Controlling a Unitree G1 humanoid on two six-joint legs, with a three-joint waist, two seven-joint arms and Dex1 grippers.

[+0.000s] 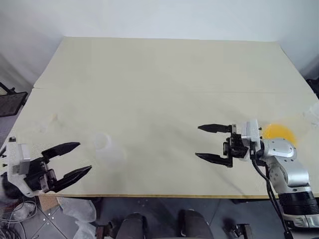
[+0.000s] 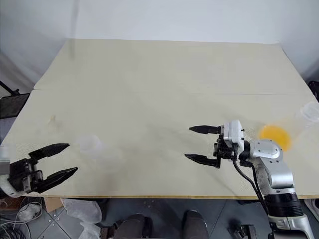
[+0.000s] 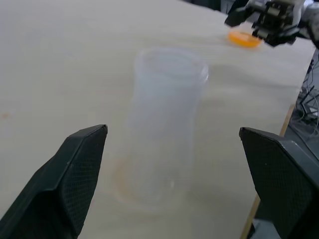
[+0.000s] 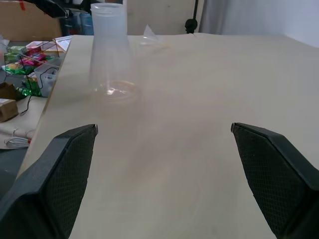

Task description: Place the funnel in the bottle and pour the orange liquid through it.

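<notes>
My fingers stop short of the bottle in the left wrist view, so my left gripper must move toward it before closing.
The bottle point(image 1: 104, 144), translucent and whitish, stands upright near the table's front left. My left gripper point(image 1: 84, 156) is open just left of it and not touching. In the left wrist view the bottle point(image 3: 167, 119) stands ahead, between the spread fingers. The funnel point(image 4: 152, 34) is a small clear cone lying on the table beyond the bottle point(image 4: 109, 50), further left. My right gripper point(image 1: 197, 141) is open and empty, pointing left over the table's front right. The orange liquid point(image 1: 279, 132) shows as an orange disc through clear plastic behind the right wrist.
The cream table point(image 1: 159, 84) has a seam across its middle, and bare surface lies between the two grippers. A clear plastic rim point(image 2: 310, 110) shows by the right edge. Boxes and cables point(image 4: 25, 69) lie on the floor past the front edge.
</notes>
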